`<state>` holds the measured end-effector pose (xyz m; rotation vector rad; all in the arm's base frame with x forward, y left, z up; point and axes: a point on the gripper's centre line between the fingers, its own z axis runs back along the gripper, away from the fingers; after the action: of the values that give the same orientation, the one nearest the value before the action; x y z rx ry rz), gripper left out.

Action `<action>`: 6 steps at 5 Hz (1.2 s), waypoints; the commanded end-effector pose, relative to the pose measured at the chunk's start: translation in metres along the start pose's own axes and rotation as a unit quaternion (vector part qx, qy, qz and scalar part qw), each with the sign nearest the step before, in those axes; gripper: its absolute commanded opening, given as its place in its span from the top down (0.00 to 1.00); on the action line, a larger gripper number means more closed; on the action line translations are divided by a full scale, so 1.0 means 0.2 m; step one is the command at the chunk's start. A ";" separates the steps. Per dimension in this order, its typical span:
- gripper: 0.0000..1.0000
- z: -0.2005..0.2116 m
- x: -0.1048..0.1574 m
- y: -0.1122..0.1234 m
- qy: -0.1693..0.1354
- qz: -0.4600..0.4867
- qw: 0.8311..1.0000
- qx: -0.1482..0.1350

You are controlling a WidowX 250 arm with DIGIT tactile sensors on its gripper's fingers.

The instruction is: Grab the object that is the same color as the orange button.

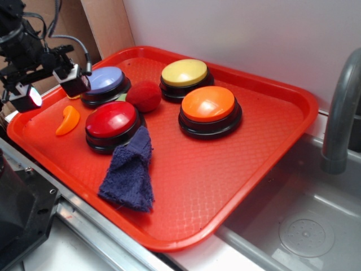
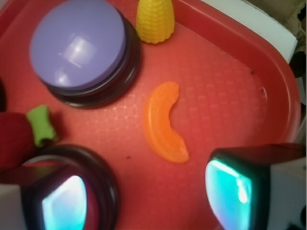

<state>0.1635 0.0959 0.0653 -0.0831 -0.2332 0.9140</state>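
My gripper should first lower about 5 cm and move about 2 cm across toward the orange crescent toy (image 1: 67, 121) ahead of my wide-apart fingers and then close on it, because it would miss the toy if it closed now.
The small orange crescent toy (image 1: 67, 121) lies on the red tray (image 1: 237, 169) at its left side, next to the red-topped button (image 1: 111, 123). In the wrist view the toy (image 2: 164, 122) lies just ahead of my fingers. The orange button (image 1: 209, 108) stands right of the tray's centre. My gripper (image 1: 52, 87) hovers above the tray's left part, over the toy, open and empty. In the wrist view the gripper (image 2: 148, 196) shows both fingers (image 2: 230, 189) wide apart.
A purple-topped button (image 1: 105, 83) and a yellow toy corn cob (image 2: 154, 19) lie beyond the toy. A fuzzy red ball (image 1: 144, 96), a yellow-topped button (image 1: 185, 76) and a blue cloth (image 1: 131, 169) are on the tray. A grey sink (image 1: 304, 226) and faucet (image 1: 341, 113) stand at right.
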 end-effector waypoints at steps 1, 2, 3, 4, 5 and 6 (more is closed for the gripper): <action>0.00 -0.09 0.06 0.03 -0.015 0.017 0.999 0.025; 0.00 -0.13 0.08 0.05 -0.013 0.022 0.999 0.032; 0.00 -0.17 0.07 0.05 -0.009 0.020 0.999 0.032; 0.00 -0.19 0.08 0.06 -0.008 0.022 0.999 0.029; 0.00 -0.22 0.08 0.07 -0.004 0.024 0.999 0.021; 0.00 -0.23 0.08 0.07 -0.005 0.023 0.999 0.025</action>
<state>0.1735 0.1150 0.0163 -0.0403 -0.1953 0.9725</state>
